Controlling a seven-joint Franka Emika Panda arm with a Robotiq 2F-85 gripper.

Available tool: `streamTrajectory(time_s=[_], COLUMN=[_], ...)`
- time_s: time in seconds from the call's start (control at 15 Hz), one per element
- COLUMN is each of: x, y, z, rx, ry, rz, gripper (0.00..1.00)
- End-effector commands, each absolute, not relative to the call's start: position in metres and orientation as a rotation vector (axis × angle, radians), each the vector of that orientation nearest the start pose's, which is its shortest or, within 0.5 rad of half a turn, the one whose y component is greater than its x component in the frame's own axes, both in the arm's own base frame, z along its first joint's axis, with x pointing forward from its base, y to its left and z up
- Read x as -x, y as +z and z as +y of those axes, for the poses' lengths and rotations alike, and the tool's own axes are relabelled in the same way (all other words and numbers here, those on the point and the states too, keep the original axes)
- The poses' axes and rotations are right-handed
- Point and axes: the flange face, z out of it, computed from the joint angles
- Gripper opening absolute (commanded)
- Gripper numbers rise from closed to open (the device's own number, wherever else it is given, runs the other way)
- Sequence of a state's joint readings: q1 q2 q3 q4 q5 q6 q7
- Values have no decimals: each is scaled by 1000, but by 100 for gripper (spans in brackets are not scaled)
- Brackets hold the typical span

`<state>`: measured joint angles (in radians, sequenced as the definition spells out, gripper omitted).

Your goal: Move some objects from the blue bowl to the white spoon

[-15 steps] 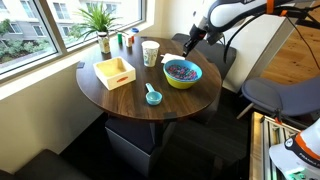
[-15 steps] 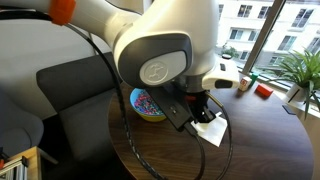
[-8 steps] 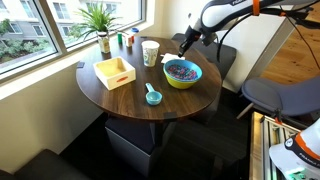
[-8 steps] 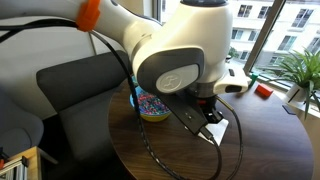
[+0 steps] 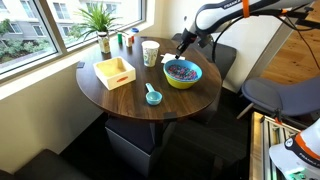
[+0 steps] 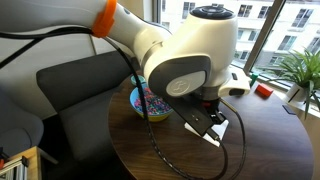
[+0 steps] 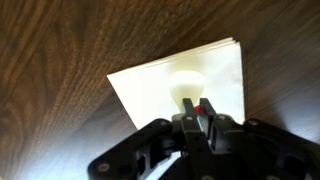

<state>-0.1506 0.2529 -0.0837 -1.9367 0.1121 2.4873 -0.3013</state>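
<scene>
The white spoon's bowl lies below my fingers, so the small red piece would land in the spoon, and it is time for my gripper to release it now.
The blue bowl [image 5: 182, 73], yellow-green outside, holds many tiny mixed-colour pieces [image 5: 181, 69] and also shows in an exterior view [image 6: 148, 103]. My gripper [image 5: 183, 46] hangs just beyond the bowl's far rim. In the wrist view my gripper [image 7: 197, 112] is shut with a small red piece [image 7: 204, 108] pinched at its tips. It is right above the white spoon [image 7: 186, 87], which lies on a white sheet [image 7: 150, 85]. The sheet also shows in an exterior view [image 6: 212, 130], beside the bowl. The arm hides part of the table there.
On the round dark table [image 5: 130, 100] stand a yellow square tray [image 5: 114, 72], a white cup [image 5: 150, 53] and a teal scoop [image 5: 152, 96]. A potted plant [image 5: 101, 20] and small bottles stand by the window. A grey chair [image 5: 275, 95] is nearby.
My gripper has moved from beside the bowl's far edge towards the cup side and a little lower. The arm has shifted only a little in the other exterior view. The bowl has not moved.
</scene>
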Motion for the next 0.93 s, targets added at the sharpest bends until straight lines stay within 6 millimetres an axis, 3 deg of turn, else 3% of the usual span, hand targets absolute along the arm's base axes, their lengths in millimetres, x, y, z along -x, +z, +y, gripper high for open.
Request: streamTrajectory(time_s=[0.0,0.07,0.2,0.47,0.73,0.87], x=[-623,-624,-623,-623,-624,-625], y=[382,381,380,382,401,413], z=[-146,-146,-146,-146,-138,-129], rx=[3105,3104,3104,3104,3099,3093], ry=[-460,-457,-452,-457,-507,-527], rz=[-6,-8,-11,-14,-33,-43], gripper=[4,10,37,57,96,100])
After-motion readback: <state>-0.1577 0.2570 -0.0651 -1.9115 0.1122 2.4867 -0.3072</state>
